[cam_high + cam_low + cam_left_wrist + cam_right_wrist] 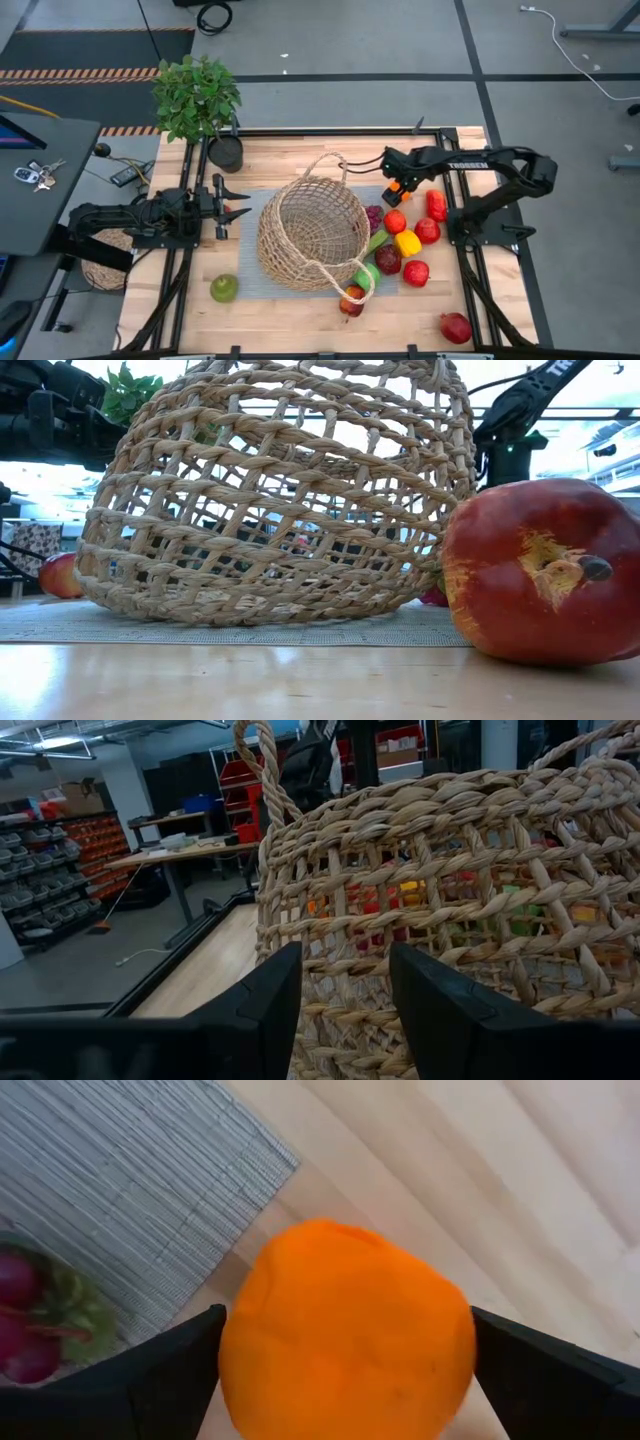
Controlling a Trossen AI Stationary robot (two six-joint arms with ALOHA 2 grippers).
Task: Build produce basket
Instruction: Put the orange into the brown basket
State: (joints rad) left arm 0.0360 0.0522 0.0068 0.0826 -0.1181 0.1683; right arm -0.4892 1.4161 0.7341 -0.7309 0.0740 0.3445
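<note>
I need to close my right gripper on the orange now, because its fingers are on either side of the orange. Closing now would hold it.
The basket stands upright on a grey mat, its mouth facing up; the low view and the left wrist view also show it. Produce lies to its right: an orange, a yellow pepper, red fruits, purple grapes and a pomegranate. A green fruit lies near left. My right gripper points down, open, one finger on either side of the orange on the wood. My left gripper waits left of the basket, level, its fingers apart.
A potted plant and a black pot stand at the far left corner. A smaller wicker thing sits beyond the left edge. A big red fruit lies close to the low camera. Bare wood shows along the near edge.
</note>
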